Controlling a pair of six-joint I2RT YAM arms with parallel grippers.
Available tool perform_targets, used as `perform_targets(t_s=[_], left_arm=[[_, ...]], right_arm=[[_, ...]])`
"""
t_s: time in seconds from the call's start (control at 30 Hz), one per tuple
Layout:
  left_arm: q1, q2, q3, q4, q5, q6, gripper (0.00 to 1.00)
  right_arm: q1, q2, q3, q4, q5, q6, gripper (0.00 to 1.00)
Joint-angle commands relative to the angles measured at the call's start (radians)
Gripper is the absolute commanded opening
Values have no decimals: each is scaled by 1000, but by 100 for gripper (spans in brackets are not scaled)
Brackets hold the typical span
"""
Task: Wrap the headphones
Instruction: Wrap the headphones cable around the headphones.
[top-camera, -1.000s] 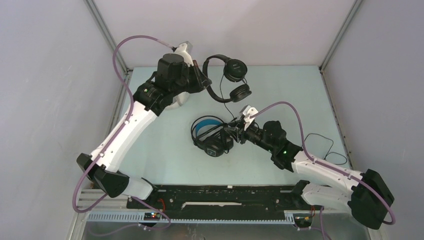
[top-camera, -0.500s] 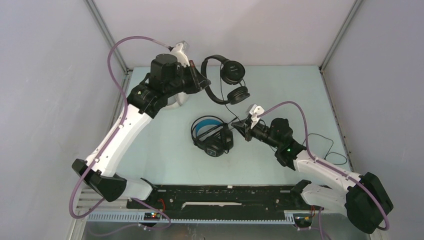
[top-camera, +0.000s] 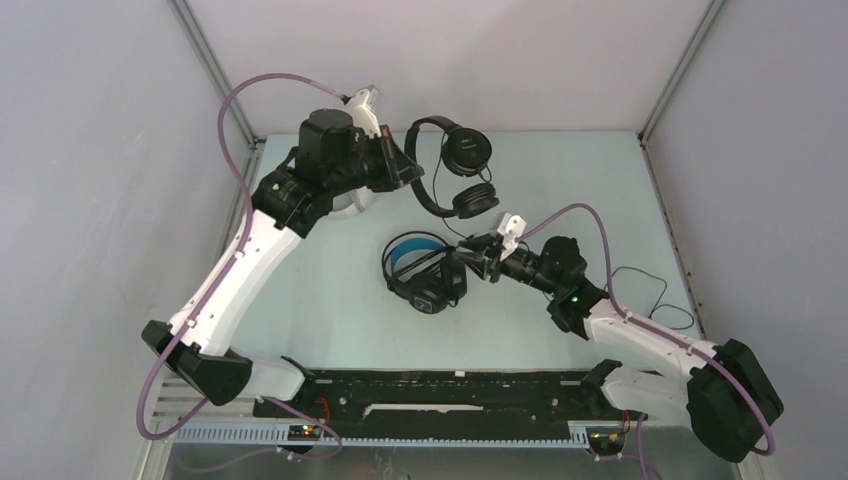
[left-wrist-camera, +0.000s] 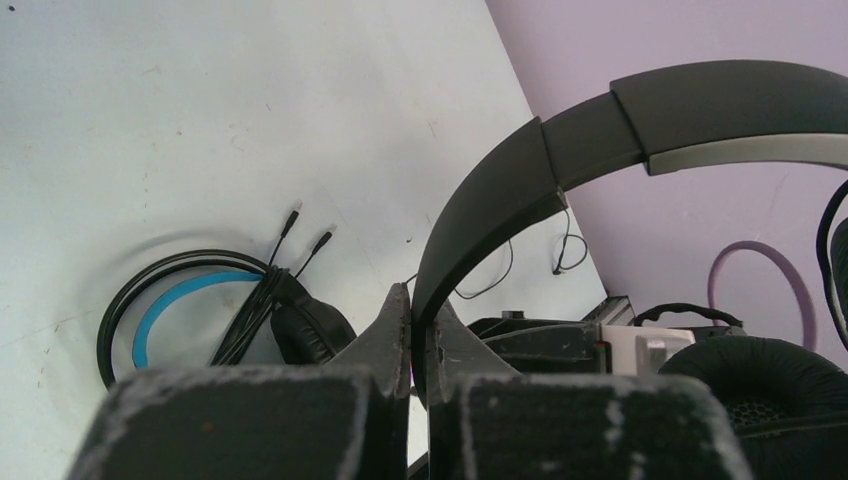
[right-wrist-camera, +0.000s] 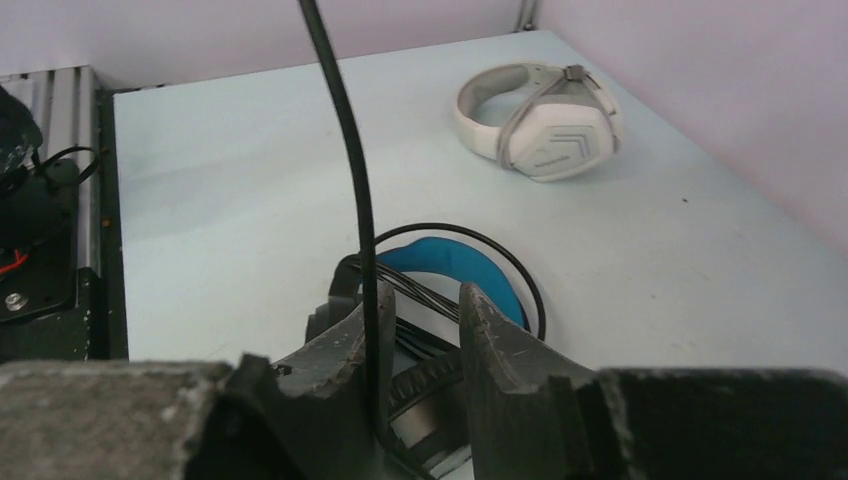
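Observation:
My right gripper will next grip the thin black cable (right-wrist-camera: 345, 130) by its hanging part (right-wrist-camera: 361, 215), so that the headphones' ear cups stay free to be wrapped.
My left gripper (top-camera: 408, 172) (left-wrist-camera: 418, 300) is shut on the headband of the slim all-black headphones (top-camera: 465, 152) (left-wrist-camera: 620, 125), holding them above the back of the table. Their thin black cable (right-wrist-camera: 345, 130) hangs down and passes between the fingers of my right gripper (top-camera: 478, 250) (right-wrist-camera: 415, 300). That gripper is open, and the cable lies against its left finger. Just below it, the black headphones with blue lining (top-camera: 420, 270) (right-wrist-camera: 450, 262) lie on the table with their cable bundled. The white-grey headphones (right-wrist-camera: 540, 125) sit at the back left, mostly hidden by the left arm in the top view.
Loose black cable (top-camera: 650, 300) loops on the table at the right, near the right arm. Grey walls with metal corner posts (top-camera: 665, 90) close in the pale table. A black rail (top-camera: 450, 395) runs along the near edge.
My right gripper stayed nearly in place near the blue-lined headphones as its jaws opened. The left arm shifted the slim headphones slightly.

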Motion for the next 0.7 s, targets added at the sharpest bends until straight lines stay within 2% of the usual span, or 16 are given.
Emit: perform_targets(t_s=[0.0,0.27,0.37,0.5,0.6,0.67], left_arm=[[8,-52,19,38,39,-13,0],[11,-52,43,11,46,-8,0],[18,-55,57,11,64,-12,0],[55,-69,45,45,131,-44,0],[75,-76,48,44,131,-27,0],[93,-73,59,15,129,-11,0]], right_arm=[[23,60,0,129,-68,-39,34],[28,144,3,141,-82,-71,37],[28,166,-3,116,-92,-79,22],[18,179,-43,163,-80,-53,15],[-5,192,-52,174,-76,-28,0],[-28,201,-52,174,-82,-6,0]])
